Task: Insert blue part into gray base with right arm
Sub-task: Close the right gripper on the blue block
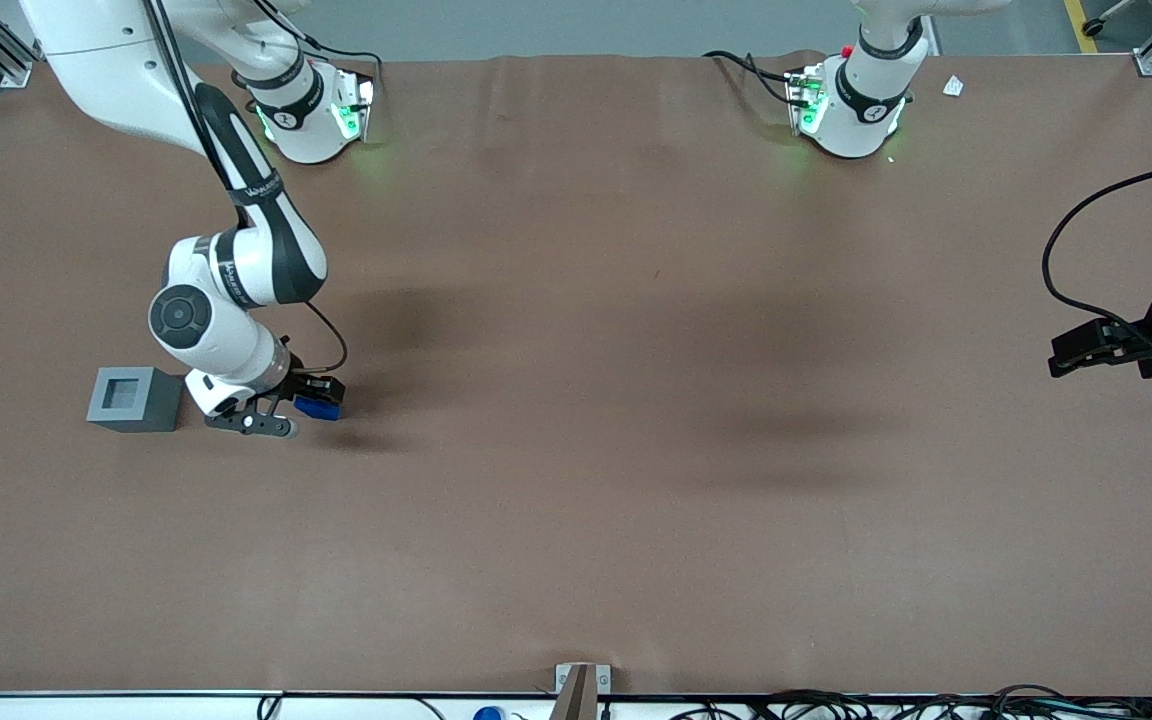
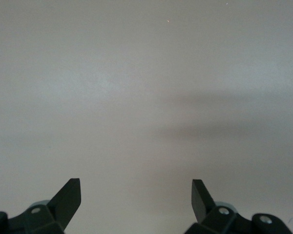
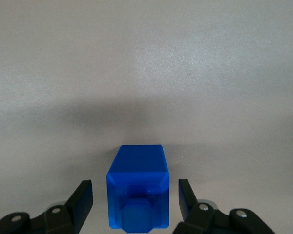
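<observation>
I should next use my right gripper to grab the blue part by its knobbed end [image 3: 137, 214], so that the blue part can be inserted into the gray base.
The blue part [image 1: 319, 408] rests on the brown table, its knob pointing back toward the wrist camera. My right gripper [image 1: 318, 399] is low over it and open. In the right wrist view the blue part [image 3: 136, 170] sits between the two black fingers [image 3: 83, 197], with a narrow gap on each side and no contact. The gray base [image 1: 134, 399] stands on the table beside the right arm's wrist [image 1: 236, 385], toward the working arm's end, with its square recess facing up. The wrist lies between the base and the blue part.
The two arm bases [image 1: 311, 115] stand at the table's back edge. The parked arm's gripper [image 1: 1101, 350] hangs over its end of the table. A small bracket [image 1: 577, 686] sits at the front edge. The brown table cover [image 1: 586, 400] spans the middle.
</observation>
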